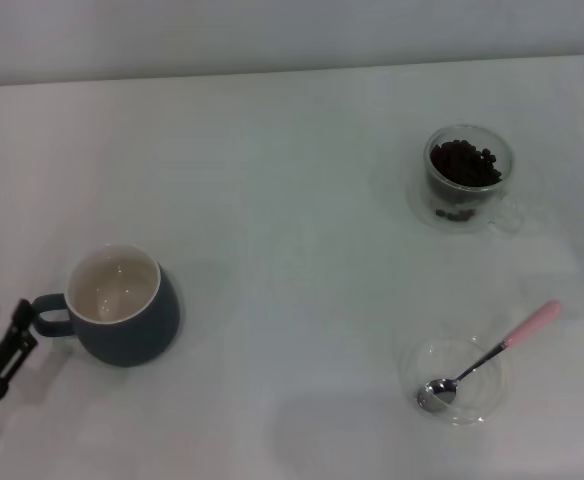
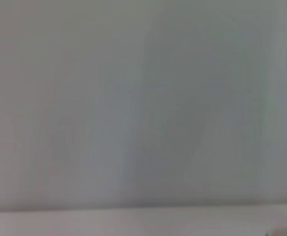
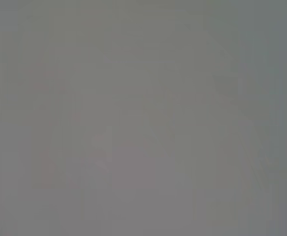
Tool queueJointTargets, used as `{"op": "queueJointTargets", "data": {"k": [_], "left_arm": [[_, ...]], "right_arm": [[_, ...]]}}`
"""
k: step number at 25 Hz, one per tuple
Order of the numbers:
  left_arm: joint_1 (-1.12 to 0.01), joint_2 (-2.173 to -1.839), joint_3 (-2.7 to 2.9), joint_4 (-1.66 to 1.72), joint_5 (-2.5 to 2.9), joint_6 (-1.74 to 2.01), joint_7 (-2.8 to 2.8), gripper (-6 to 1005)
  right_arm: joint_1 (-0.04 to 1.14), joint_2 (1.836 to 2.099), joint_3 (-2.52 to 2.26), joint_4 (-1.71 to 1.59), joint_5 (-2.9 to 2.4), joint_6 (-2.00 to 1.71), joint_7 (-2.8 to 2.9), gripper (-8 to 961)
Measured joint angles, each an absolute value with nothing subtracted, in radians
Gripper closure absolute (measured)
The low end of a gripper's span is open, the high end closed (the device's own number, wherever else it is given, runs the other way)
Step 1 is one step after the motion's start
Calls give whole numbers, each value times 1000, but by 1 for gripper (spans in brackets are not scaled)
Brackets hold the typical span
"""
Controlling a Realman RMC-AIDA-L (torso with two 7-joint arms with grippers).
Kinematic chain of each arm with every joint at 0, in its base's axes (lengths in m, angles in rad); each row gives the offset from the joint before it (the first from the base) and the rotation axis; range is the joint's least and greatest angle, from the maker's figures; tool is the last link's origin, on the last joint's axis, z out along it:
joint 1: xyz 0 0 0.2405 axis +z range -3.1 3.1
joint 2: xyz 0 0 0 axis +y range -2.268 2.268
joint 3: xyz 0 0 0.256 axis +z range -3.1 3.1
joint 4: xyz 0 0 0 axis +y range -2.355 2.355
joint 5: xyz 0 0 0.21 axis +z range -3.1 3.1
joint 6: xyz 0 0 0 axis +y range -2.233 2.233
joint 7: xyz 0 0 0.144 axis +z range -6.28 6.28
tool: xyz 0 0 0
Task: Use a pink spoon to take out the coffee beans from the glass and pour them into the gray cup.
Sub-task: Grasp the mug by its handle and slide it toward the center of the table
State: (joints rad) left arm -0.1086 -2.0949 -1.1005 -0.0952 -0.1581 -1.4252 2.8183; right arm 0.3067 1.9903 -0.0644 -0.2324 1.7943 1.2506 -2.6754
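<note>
My left gripper's fingers stop short of the handle, so it is too early to close on the gray cup's loop handle [image 1: 44, 312]. My left gripper should lower about 4 cm and move about 3 cm toward the handle first.
The gray cup [image 1: 132, 322] stands at the near left in the head view, its cream inside empty and its loop handle pointing left. My left gripper [image 1: 14, 335] is at the near left edge, right beside that handle. The glass [image 1: 467, 182] stands at the far right, filled with coffee beans [image 1: 464, 163]. The pink spoon [image 1: 492, 352] lies at the near right with its metal bowl resting in a shallow dish and its pink handle sticking out past the rim. My right gripper is out of view. Both wrist views show only a plain pale surface.
A shallow clear glass dish [image 1: 478, 396] sits at the near right under the spoon's bowl. Everything stands on a white table [image 1: 292, 220], whose far edge meets a pale wall along the top of the head view.
</note>
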Motion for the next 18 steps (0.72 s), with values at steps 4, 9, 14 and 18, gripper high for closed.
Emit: {"op": "queueJointTargets", "data": {"k": [4, 9, 14, 18], "left_arm": [[-104, -2095, -1087, -95, -155, -1402, 2818, 122], [-96, -2098, -1077, -99, -155, -1360, 2818, 123], [-98, -2098, -1072, -126, -156, -1301, 2817, 123], [-112, -2096, -1072, -135, -158, -1282, 2817, 122]], "right_arm": [[306, 1992, -64, -238, 1795, 1245, -2675, 198], [306, 1995, -64, -244, 1796, 1243, -2675, 198], [305, 1996, -64, -244, 1796, 1242, -2675, 199], [305, 1996, -64, -245, 1796, 1244, -2675, 200]]}}
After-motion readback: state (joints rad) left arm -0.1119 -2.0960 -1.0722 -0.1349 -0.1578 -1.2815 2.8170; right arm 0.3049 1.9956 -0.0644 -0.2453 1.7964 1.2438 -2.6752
